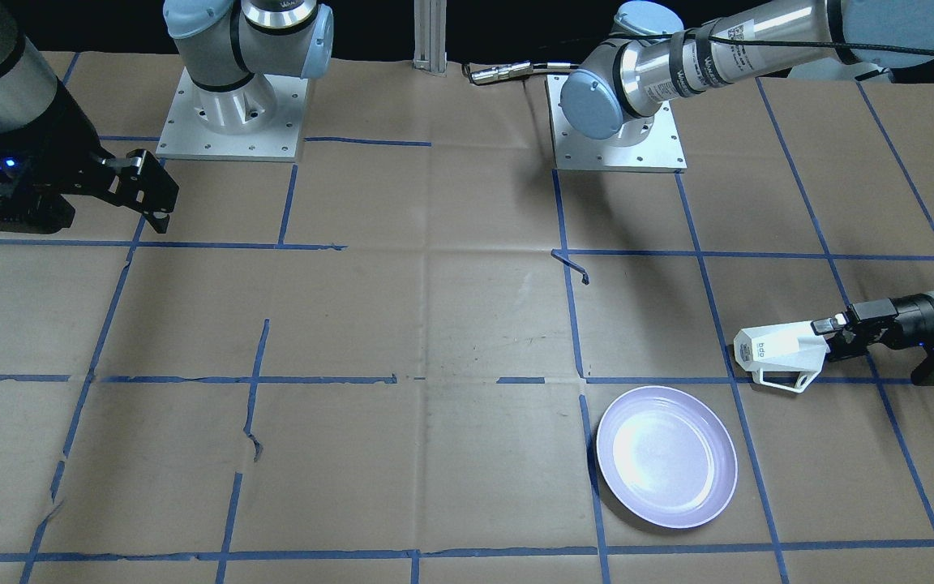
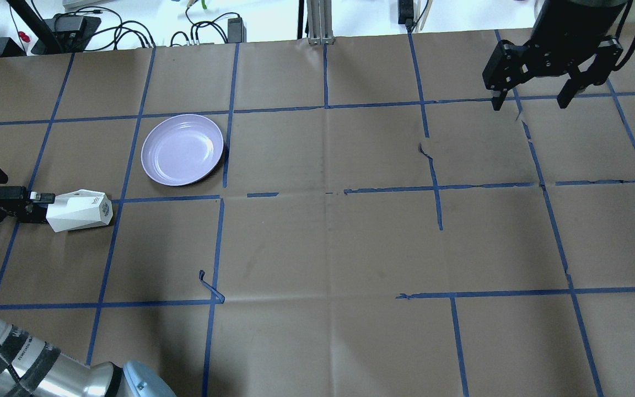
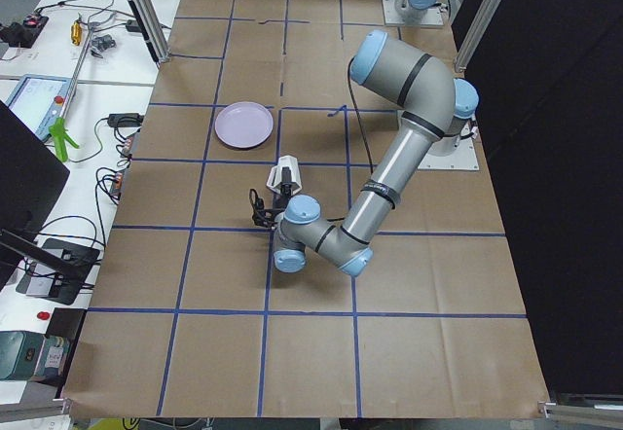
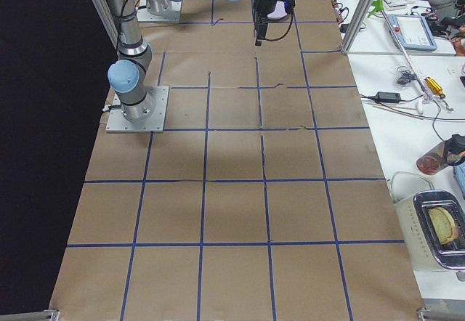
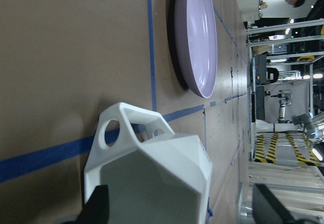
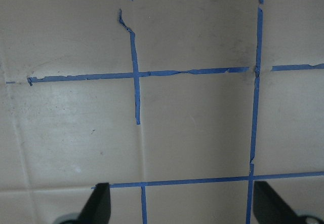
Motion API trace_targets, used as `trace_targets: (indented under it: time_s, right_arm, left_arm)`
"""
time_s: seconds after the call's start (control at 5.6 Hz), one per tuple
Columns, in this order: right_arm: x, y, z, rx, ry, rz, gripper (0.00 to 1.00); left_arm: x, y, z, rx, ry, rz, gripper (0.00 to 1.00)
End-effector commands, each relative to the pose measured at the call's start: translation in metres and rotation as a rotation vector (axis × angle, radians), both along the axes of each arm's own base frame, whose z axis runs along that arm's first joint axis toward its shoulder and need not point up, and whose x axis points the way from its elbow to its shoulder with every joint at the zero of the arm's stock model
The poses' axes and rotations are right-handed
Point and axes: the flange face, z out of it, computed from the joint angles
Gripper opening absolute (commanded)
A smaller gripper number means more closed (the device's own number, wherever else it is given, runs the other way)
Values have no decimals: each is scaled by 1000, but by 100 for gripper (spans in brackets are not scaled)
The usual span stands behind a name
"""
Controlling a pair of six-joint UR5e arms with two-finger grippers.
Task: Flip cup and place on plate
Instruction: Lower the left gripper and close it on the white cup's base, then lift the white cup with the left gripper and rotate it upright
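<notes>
The cup lies with its opening toward the fingers, so my left gripper should next grab the cup's side at its rim.
The white faceted cup (image 1: 779, 350) lies on its side on the paper, mouth toward my left gripper and handle on the plate's side. It also shows in the overhead view (image 2: 80, 209) and the left wrist view (image 5: 152, 178). My left gripper (image 1: 828, 332) is at the cup's mouth, turned sideways and open. One finger (image 5: 96, 209) is low in front of the cup's opening; the other (image 5: 273, 203) is well clear of its upper wall. The lavender plate (image 1: 666, 457) sits empty close beside the cup (image 2: 182, 149). My right gripper (image 2: 529, 103) is open and empty, far off over the table's other end.
Brown paper with a blue tape grid covers the table (image 2: 328, 237). A loose curl of tape (image 2: 210, 286) sticks up near the middle. The arm bases (image 1: 232, 113) stand at the robot's edge. Cables and equipment lie beyond the far edge (image 2: 130, 27).
</notes>
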Motion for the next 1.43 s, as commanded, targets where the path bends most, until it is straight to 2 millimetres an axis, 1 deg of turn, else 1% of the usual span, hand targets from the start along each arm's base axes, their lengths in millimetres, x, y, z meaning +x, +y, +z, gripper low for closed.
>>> trace_targets:
  time_s: [0.0,0.18,0.36,0.54,0.71,0.89,1.07,1.25]
  right_arm:
    - [0,0,0,0,0,0,100]
    - [0,0,0,0,0,0,100]
    - [0,0,0,0,0,0,100]
    - [0,0,0,0,0,0,100]
    - [0,0,0,0,0,0,100]
    - [0,0,0,0,0,0,100]
    - [0,0,0,0,0,0,100]
    - [0,0,0,0,0,0,100]
  left_arm:
    - [-6,2,-1,27,57,19,99]
    - [-7,2,1,30,60,21,99]
    - [-6,-4,3,13,72,80,99]
    - [-5,-6,8,4,69,91,91]
    - [-7,-4,7,11,75,86,50]
    - [-8,-3,6,18,78,76,25]
    - [-8,0,7,26,72,49,7]
    - [-7,0,9,22,69,53,0]
